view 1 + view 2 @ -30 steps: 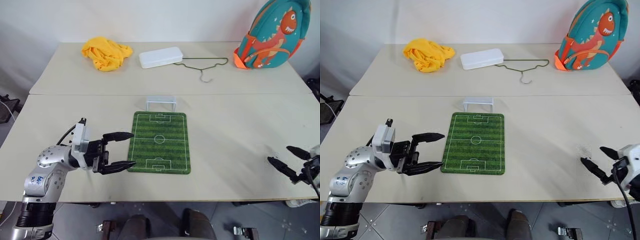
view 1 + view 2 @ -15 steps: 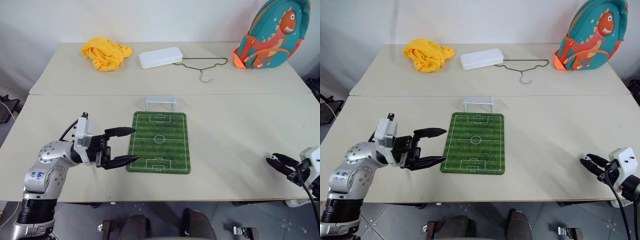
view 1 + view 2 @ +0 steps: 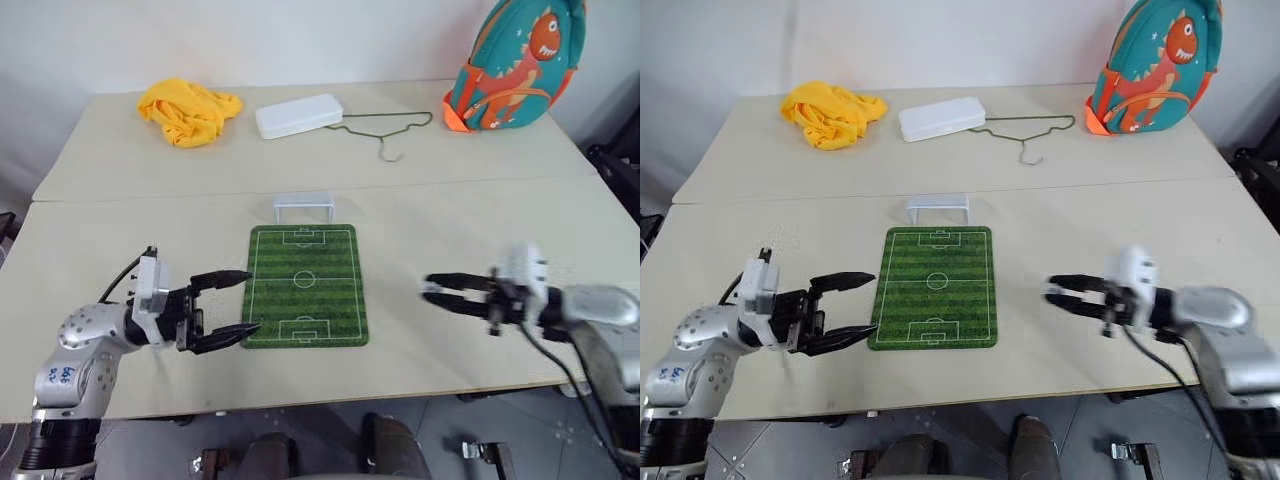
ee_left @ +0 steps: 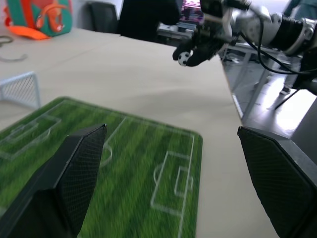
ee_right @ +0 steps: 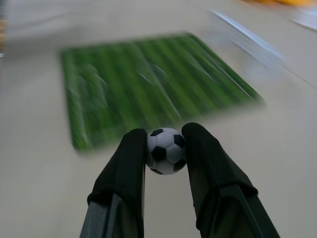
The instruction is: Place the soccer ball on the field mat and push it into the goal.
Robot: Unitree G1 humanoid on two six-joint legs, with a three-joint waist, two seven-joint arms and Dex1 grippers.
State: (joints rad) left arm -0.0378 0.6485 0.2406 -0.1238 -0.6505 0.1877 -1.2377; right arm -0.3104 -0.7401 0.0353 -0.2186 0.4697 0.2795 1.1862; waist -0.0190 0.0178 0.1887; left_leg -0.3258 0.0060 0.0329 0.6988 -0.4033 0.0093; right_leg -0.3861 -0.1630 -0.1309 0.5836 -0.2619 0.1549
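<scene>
The soccer ball [image 5: 165, 150] hangs short of the green mat's edge, so it is too early to release. My right gripper moves the ball toward the mat first.
The soccer ball [image 5: 165, 150], tiny and white with black patches, is pinched between the fingertips of my right gripper [image 5: 165, 134]. That gripper [image 3: 428, 288] hovers above the table just right of the field mat [image 3: 305, 285], pointing left toward it. The left wrist view shows the ball [image 4: 184, 58] in the air beyond the mat's far edge. The green mat lies flat at the table's centre, and the small white goal [image 3: 303, 206] stands at its far short end. My left gripper [image 3: 255, 300] is open beside the mat's near left corner, with nothing between its fingers.
On the far table lie a yellow cloth [image 3: 187, 110], a white rectangular case [image 3: 298, 115] and a wire hanger [image 3: 385, 130]. A teal dinosaur backpack [image 3: 510, 65] stands at the back right. A seam between the two tables runs just behind the goal.
My right gripper went from open to shut at the table's right edge. It then swung left to beside the mat. My left gripper sank slightly, and the camera view shifted.
</scene>
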